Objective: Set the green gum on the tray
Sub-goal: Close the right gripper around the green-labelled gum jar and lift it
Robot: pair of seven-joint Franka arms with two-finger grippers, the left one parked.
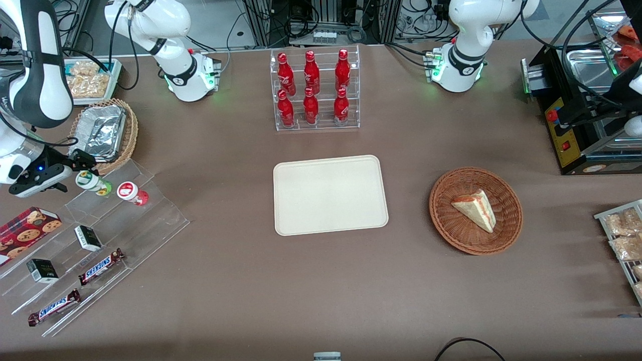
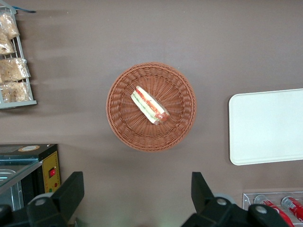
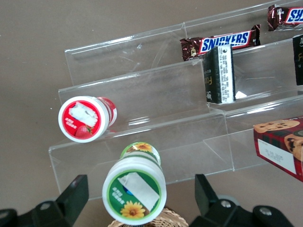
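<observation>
I will next grab the green gum by its white lid (image 1: 88, 180) to put the gum on the cream tray (image 1: 331, 194).
The green gum (image 1: 93, 183) has a white lid with a green-and-yellow label. It lies on the top step of a clear acrylic stepped shelf (image 1: 100, 235), beside the red-and-white gum bottle (image 1: 132, 192). My right gripper (image 1: 75, 173) is at the working arm's end of the table, just above the green gum. In the right wrist view the gripper (image 3: 140, 189) is open. Its fingers (image 3: 71, 194) stand on either side of the green gum's lid (image 3: 135, 190), with a gap on each side. The cream tray (image 1: 331, 194) lies flat at the table's middle and holds nothing; it also shows in the left wrist view (image 2: 267, 125).
A wicker basket with a foil container (image 1: 103, 133) stands right by the gripper. The shelf also holds Snickers bars (image 1: 100, 266), small dark boxes (image 1: 88, 237) and a cookie box (image 1: 25, 231). A cola bottle rack (image 1: 315, 90) and a wicker basket with a sandwich (image 1: 475, 209) are farther along the table.
</observation>
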